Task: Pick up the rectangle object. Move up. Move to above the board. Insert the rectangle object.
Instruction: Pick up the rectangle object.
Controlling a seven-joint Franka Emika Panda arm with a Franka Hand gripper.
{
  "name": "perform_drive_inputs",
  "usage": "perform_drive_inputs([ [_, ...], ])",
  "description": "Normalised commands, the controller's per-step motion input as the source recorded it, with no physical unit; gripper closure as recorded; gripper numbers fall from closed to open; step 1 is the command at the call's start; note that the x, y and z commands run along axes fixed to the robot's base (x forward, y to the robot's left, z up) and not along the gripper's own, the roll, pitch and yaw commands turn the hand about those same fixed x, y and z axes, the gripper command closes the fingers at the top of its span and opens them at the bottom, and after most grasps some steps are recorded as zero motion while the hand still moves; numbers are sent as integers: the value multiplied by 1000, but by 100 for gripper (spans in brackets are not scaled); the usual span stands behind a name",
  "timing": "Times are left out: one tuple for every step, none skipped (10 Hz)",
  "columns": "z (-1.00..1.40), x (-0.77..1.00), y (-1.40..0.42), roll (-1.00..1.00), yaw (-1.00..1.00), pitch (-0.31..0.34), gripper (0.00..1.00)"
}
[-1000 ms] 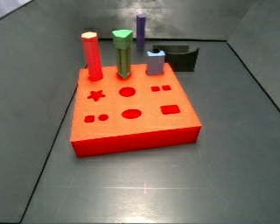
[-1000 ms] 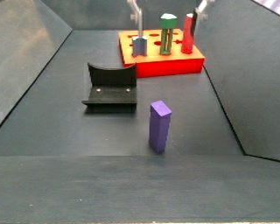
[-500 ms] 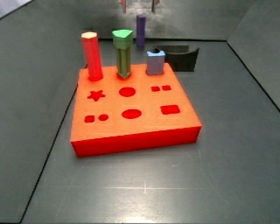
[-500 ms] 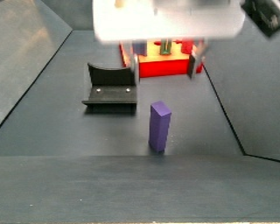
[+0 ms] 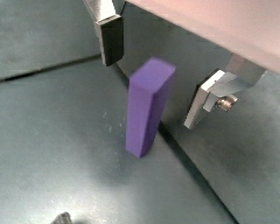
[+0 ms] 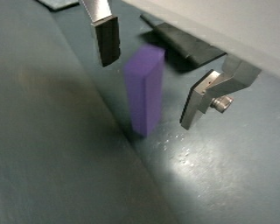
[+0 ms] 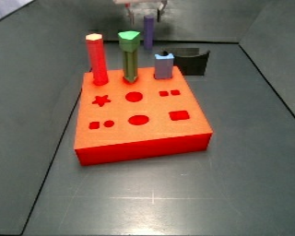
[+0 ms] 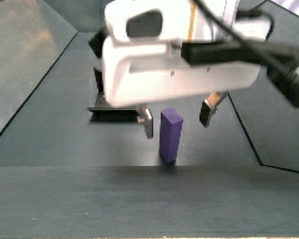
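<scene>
The purple rectangle object needs to be lifted and put into the board [image 7: 137,112], so my gripper should grab it by its top end [image 7: 149,20] next.
The rectangle object [image 8: 172,136], a tall slim purple peg, stands upright on the dark floor, far from the board. It shows in both wrist views [image 5: 149,107] [image 6: 143,90] and behind the board in a side view [image 7: 149,29]. My gripper [image 8: 177,118] hangs over the peg, open, with one finger [image 5: 109,38] on each side of its top and a gap to each. The other finger [image 6: 206,98] also stands apart from it. The board [image 7: 137,112], a red-orange block with cut-out holes, is hidden behind the gripper in a side view.
A red peg [image 7: 97,57], a green pointed-top peg [image 7: 132,55] and a short light-blue peg [image 7: 165,65] stand along the board's far edge. The dark fixture [image 7: 190,60] stands behind the board and shows in a wrist view [image 6: 184,45]. Sloped walls ring the floor.
My gripper has come down from above to straddle the top of the purple peg. The peg has not moved.
</scene>
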Motion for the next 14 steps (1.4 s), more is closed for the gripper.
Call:
perform_drive_inputs([
  [0,0,0,30,0,0,0],
  [0,-23,0,0,0,0,0],
  [0,0,0,0,0,0,0],
  [0,0,0,0,0,0,100],
  [0,0,0,0,0,0,100],
  [0,0,0,0,0,0,100],
  [0,0,0,0,0,0,100],
  [0,0,0,0,0,0,100],
  [0,0,0,0,0,0,100],
  [0,0,0,0,0,0,100],
  [0,0,0,0,0,0,100],
  [0,0,0,0,0,0,100],
  [0,0,0,0,0,0,100],
  [0,0,0,0,0,0,100],
])
